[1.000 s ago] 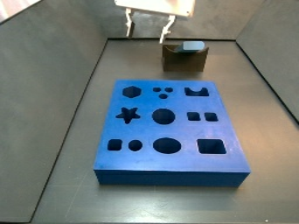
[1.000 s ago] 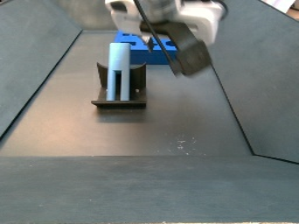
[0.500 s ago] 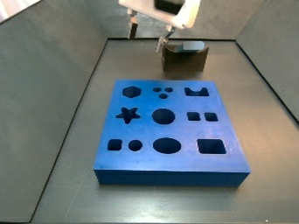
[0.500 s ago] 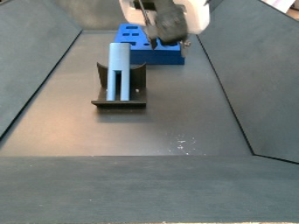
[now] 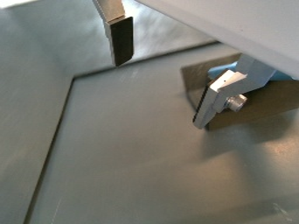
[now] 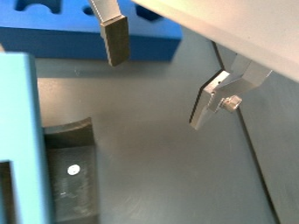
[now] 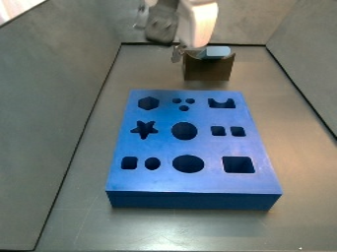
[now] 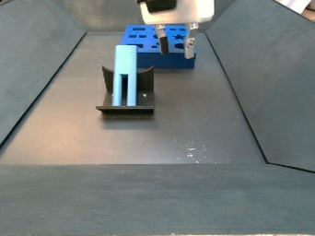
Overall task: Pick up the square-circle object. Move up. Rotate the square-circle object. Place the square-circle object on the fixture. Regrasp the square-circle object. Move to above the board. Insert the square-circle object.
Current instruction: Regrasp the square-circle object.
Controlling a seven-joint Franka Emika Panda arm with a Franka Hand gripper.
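Observation:
The peg needs to be picked up next by its upper end, which stands free for my gripper, since the dark fixture only backs the peg's lower part.
The square-circle object, a light blue-grey peg, lies tilted in the dark fixture, free of the gripper. In a side view its end shows on top of the fixture. My gripper hangs open beside and beyond the fixture, near the blue board's far end, with nothing between its fingers. In both wrist views the gripper is open over bare floor. The peg, the fixture and the board lie off to the sides.
Dark sloping walls ring the grey floor. The board lies just behind the fixture, with several shaped holes in its top.
The gripper has turned about its wrist and swung away from the near side toward the board end, still open. The peg has stayed lying in the fixture.

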